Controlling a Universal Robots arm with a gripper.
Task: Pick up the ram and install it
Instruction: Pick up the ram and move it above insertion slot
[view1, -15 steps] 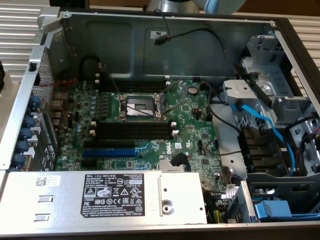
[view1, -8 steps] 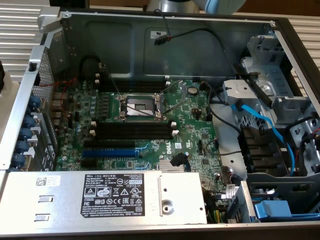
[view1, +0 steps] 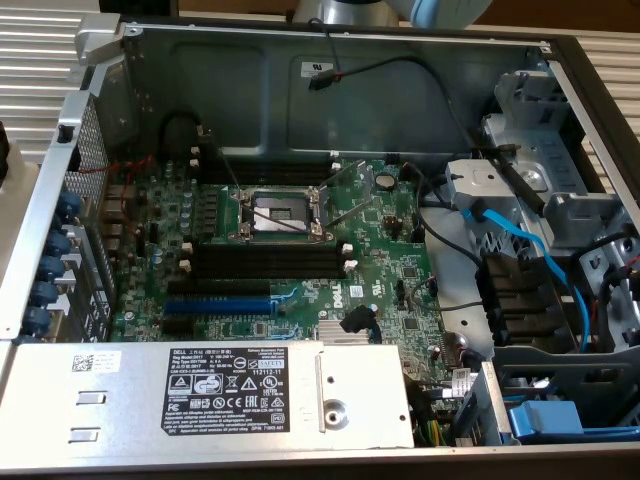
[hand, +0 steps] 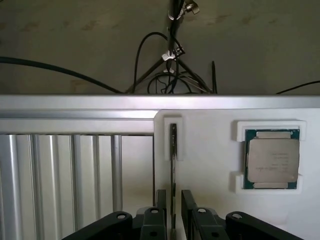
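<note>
My gripper should next grab the ram (hand: 173, 150) by its exposed flat sides beyond the white holder block, which holds one end.
The ram (hand: 173, 150) stands on edge as a thin dark stick in a slot of a white holder block (hand: 210, 200). My gripper (hand: 173, 200) is open and straddles it. One black finger (hand: 161, 200) is on each side of the stick, with a small gap to each. In the exterior view the open computer case shows the green motherboard (view1: 380, 250). Its long black memory slots (view1: 265, 262) with white end clips lie just below the CPU socket (view1: 280, 210), and nothing sits in them.
A CPU chip (hand: 272, 160) lies in its own recess of the white holder. An aluminium rail (hand: 75, 107) and ribbed panel border the holder. In the case are a blue expansion slot (view1: 215, 300), the power supply (view1: 240, 395), blue cables (view1: 530, 250) and the drive cage.
</note>
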